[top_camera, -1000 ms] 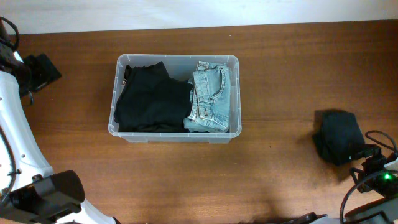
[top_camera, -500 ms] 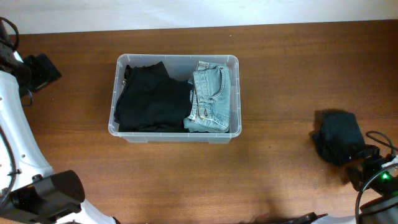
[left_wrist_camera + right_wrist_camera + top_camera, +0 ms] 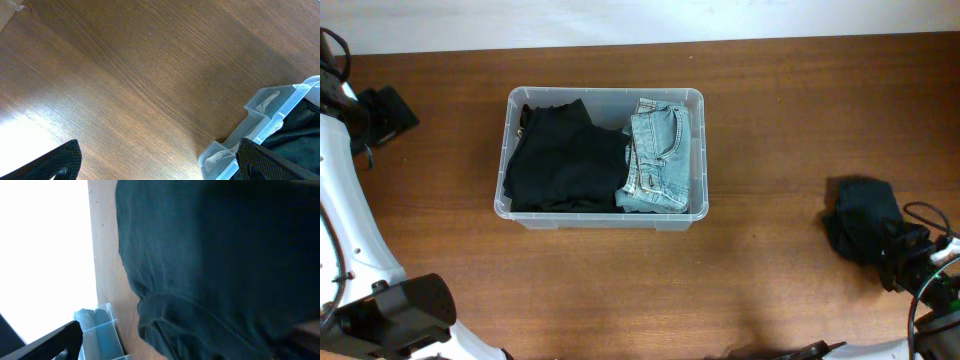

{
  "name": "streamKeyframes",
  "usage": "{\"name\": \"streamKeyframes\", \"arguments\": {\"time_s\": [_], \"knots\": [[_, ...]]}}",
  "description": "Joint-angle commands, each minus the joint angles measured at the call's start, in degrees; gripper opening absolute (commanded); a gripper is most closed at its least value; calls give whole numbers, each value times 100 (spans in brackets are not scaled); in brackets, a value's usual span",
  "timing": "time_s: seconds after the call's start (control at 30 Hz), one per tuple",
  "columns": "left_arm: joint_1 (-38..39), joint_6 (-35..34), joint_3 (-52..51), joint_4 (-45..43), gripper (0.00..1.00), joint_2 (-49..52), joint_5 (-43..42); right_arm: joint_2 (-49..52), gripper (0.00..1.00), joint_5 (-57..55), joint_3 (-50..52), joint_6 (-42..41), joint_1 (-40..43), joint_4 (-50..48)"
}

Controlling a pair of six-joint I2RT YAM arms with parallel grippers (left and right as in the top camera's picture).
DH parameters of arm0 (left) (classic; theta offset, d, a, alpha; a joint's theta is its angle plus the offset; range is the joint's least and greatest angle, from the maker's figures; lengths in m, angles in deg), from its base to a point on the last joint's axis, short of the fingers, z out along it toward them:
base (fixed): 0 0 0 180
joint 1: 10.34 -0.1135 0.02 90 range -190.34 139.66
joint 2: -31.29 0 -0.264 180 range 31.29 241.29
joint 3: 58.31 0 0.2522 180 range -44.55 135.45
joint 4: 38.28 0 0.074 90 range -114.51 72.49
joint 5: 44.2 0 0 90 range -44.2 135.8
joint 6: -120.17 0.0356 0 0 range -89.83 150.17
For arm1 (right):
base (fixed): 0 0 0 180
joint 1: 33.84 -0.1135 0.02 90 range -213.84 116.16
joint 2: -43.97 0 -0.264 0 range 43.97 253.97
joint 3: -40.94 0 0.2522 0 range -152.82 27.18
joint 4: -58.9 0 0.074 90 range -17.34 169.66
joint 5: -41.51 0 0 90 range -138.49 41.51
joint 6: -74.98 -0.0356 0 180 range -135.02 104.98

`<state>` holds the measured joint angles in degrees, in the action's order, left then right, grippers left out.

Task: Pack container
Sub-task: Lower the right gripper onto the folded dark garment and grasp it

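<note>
The dark folded garment has to go into the container point(image 3: 698, 160). My right gripper needs to grab it by its near edge point(image 3: 882, 251), so its folded body stays free to lay in.
The container point(image 3: 698, 160), a clear plastic bin, stands mid-table and holds a folded black garment point(image 3: 565, 160) on its left and folded blue jeans point(image 3: 660, 158) on its right. A dark folded garment point(image 3: 860, 222) lies on the table at the far right. My right gripper point(image 3: 892, 256) is open at that garment's near right edge. In the right wrist view the garment point(image 3: 225, 255) fills the frame between the spread fingers point(image 3: 180, 342), and the container point(image 3: 97, 330) shows far off. My left gripper point(image 3: 382, 112) is open and empty at the far left, its fingers point(image 3: 157, 157) over bare wood beside a container corner point(image 3: 260, 107).
The brown wooden table point(image 3: 770, 110) runs to a white wall along its far edge. My white left arm point(image 3: 350, 230) runs down the left side. Cables and the right arm's wrist and forearm point(image 3: 935, 300) sit at the bottom right corner.
My right gripper has moved up and left, onto the edge of the dark garment. The garment's edge has shifted slightly left. The left arm and the container have not moved.
</note>
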<state>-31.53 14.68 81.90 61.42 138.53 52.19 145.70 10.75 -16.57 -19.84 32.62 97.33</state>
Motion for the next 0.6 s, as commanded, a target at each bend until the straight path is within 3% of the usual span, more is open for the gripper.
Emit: {"name": "streamKeyframes", "arguments": {"time_s": [0.0,0.2,0.27,0.3,0.37,0.57], "knots": [[-9,-55,61,-13,99,-140,2,291,98,-1537,120,-389,-422,-92],[-9,-55,61,-13,99,-140,2,291,98,-1755,120,-885,-763,-358],[-9,-55,61,-13,99,-140,2,291,93,-1755,120,-922,-769,-411],[-9,-55,61,-13,99,-140,2,291,85,-1781,120,-922,-767,-424],[-9,-55,61,-13,99,-140,2,291,55,-1893,120,-922,-767,-439],[-9,-55,61,-13,99,-140,2,291,43,-2096,120,-922,-767,-444]]}}
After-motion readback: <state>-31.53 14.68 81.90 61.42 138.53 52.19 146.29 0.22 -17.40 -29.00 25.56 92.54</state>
